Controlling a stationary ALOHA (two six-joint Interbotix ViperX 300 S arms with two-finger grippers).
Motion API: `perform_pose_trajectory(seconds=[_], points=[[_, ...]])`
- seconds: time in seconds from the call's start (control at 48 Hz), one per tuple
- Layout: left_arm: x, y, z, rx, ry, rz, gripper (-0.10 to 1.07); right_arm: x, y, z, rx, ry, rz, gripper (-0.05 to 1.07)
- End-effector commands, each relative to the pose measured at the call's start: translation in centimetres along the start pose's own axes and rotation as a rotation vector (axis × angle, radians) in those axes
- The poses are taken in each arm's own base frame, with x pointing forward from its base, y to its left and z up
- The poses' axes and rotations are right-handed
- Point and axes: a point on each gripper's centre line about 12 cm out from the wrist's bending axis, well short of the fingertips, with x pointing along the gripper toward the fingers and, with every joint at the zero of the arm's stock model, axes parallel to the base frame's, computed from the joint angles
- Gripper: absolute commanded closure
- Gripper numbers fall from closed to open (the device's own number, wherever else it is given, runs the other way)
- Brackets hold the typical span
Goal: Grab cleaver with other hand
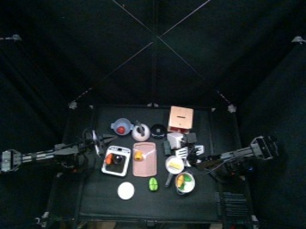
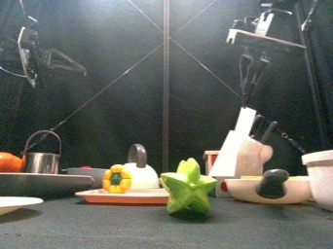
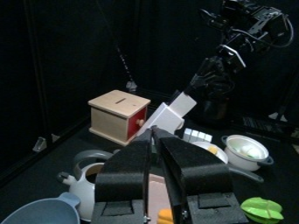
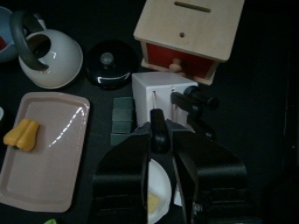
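Note:
My right gripper holds the cleaver by its black handle and next needs to draw the cleaver clear of the white knife block point(image 4: 159, 91) for the other hand.
The cleaver shows by its broad pale blade, sticking up out of the knife block. Black knife handles point(image 4: 194, 100) stick out of a white knife block point(image 4: 159, 91). The block point(image 2: 240, 154) stands right of the table's middle. My left gripper point(image 3: 156, 145) hangs high over the table's left side, pointing toward the block point(image 3: 173, 112), jaws closed with nothing between them. My right gripper point(image 4: 166, 140) is above the block's near side, closed on the cleaver's black handle, with a white pan showing below. My left arm is raised well above the objects in the front view.
A wooden box with a red face point(image 4: 187, 31) stands behind the block. A white teapot point(image 4: 47, 52), a black lid point(image 4: 107, 63) and a pink tray point(image 4: 49, 144) lie to the left. A green star fruit point(image 2: 190, 190), a yellow pepper point(image 2: 117, 178) and a metal pot point(image 2: 43, 156) stand near the front.

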Motion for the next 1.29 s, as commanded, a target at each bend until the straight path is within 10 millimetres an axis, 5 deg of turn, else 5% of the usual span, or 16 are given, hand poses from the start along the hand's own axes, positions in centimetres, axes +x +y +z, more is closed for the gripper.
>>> perform_pose_trajectory(seconds=[0.0, 0.625, 1.271], points=[[0.2, 0.0, 0.6, 0.002, -0.018, 0.0, 0.45, -1.6, 0.0, 1.2, 0.025, -0.025, 0.054, 0.49], [0.2, 0.0, 0.5, 0.005, -0.017, -0.001, 0.45, -5.0, -1.5, 1.7, -0.002, -0.077, 0.206, 0.49], [0.2, -0.1, 0.4, 0.011, -0.013, -0.008, 0.45, -4.7, -1.9, 1.3, -0.044, -0.114, 0.312, 0.49]])
